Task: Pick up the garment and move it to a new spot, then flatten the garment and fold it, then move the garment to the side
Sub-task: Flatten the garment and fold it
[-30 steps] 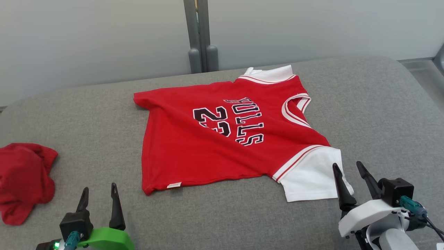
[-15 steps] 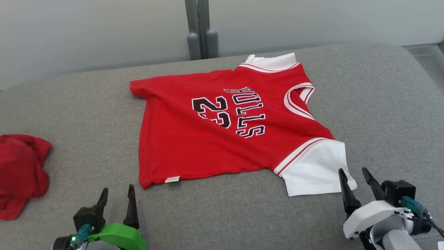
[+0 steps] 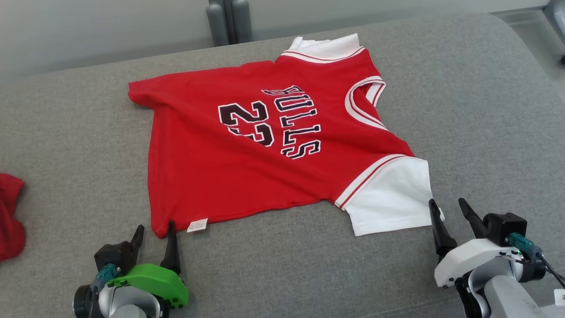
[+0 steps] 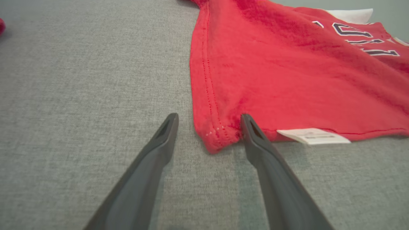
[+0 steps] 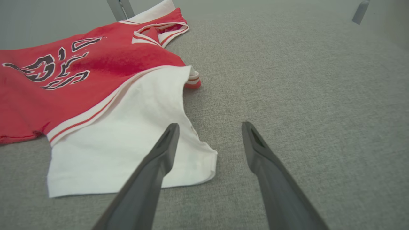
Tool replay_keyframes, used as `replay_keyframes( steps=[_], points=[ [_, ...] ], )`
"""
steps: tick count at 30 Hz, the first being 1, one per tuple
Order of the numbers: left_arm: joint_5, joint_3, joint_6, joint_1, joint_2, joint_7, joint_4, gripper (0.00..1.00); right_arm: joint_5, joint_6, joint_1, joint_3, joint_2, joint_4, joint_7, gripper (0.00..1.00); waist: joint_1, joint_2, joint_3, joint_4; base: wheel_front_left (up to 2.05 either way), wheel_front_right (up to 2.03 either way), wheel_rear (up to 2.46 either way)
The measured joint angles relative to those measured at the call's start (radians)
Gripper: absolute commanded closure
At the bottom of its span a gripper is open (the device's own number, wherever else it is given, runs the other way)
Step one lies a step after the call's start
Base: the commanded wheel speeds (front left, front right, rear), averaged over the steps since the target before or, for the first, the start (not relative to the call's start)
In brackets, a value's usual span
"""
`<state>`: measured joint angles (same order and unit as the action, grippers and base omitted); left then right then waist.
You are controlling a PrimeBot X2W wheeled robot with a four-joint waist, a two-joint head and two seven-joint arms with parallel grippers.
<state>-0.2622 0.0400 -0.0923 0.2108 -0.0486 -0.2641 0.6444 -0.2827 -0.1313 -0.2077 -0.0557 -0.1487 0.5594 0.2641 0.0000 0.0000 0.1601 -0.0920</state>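
The right gripper grips the jersey by that sleeve's outer corner [image 3: 440, 213] next, which curls up, since the white sleeve [image 3: 390, 195] lies flat on the cushion.
The garment [image 3: 265, 145] is a red jersey with white sleeves and black "BULLS 23" lettering, spread flat on the grey cushion. My left gripper [image 3: 154, 229] stands open at its near hem corner [image 4: 212, 137], which lies between the two fingers; the right finger [image 4: 252, 134] touches the hem beside a white label [image 4: 311, 136]. My right gripper [image 3: 446, 206] is open at the outer corner of the near white sleeve [image 5: 127, 140], its left finger [image 5: 167, 140] over the sleeve's edge and its right finger over bare cushion.
The grey cushion [image 3: 485, 110] spreads wide around the jersey, with bare fabric to the right and in front. A crumpled red cloth [image 3: 9, 221] lies at the far left edge. Grey posts [image 3: 229, 20] stand behind the cushion against a pale wall.
The head camera has tilted down and turned, shifting the whole picture. My left gripper has come forward to the jersey's near hem corner. The right gripper stays at the white sleeve.
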Motion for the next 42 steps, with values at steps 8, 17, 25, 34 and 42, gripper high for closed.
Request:
replay_keyframes(
  steps=[8, 17, 25, 34, 42],
  points=[
    [-0.018, 0.005, 0.018, 0.032, -0.002, -0.002, 0.046, 1.0, -0.003, 0.0, -0.023, -0.011, -0.007, -0.005, 0.0, 0.0, 0.0, 0.0, 0.039, -0.031, 0.0, 0.0, 0.0],
    [-0.019, 0.036, 0.018, 0.026, -0.001, -0.002, 0.048, 1.0, -0.011, 0.0, -0.019, -0.014, 0.001, 0.002, 0.0, 0.0, 0.0, 0.0, 0.036, -0.017, 0.0, 0.0, 0.0],
    [-0.026, 0.068, 0.021, 0.025, 0.0, -0.002, 0.055, 1.0, -0.023, 0.0, -0.031, -0.053, -0.006, 0.123, 0.002, 0.0, 0.0, 0.0, 0.035, 0.02, 0.0, 0.0, 0.0],
    [-0.029, 0.076, 0.022, -0.006, 0.0, -0.001, 0.06, 1.0, -0.077, 0.0, -0.062, -0.123, -0.021, 0.178, 0.002, 1.0, 0.0, 0.0, -0.005, 0.028, 0.0, 0.0, 0.0],
    [-0.022, 0.049, 0.022, -0.095, 0.001, -0.001, 0.047, 1.0, -0.085, 0.0, 0.031, -0.067, -0.037, 0.028, 0.0, 1.0, 0.0, 0.0, -0.102, 0.017, 0.0, 0.0, 0.0]
  ],
)
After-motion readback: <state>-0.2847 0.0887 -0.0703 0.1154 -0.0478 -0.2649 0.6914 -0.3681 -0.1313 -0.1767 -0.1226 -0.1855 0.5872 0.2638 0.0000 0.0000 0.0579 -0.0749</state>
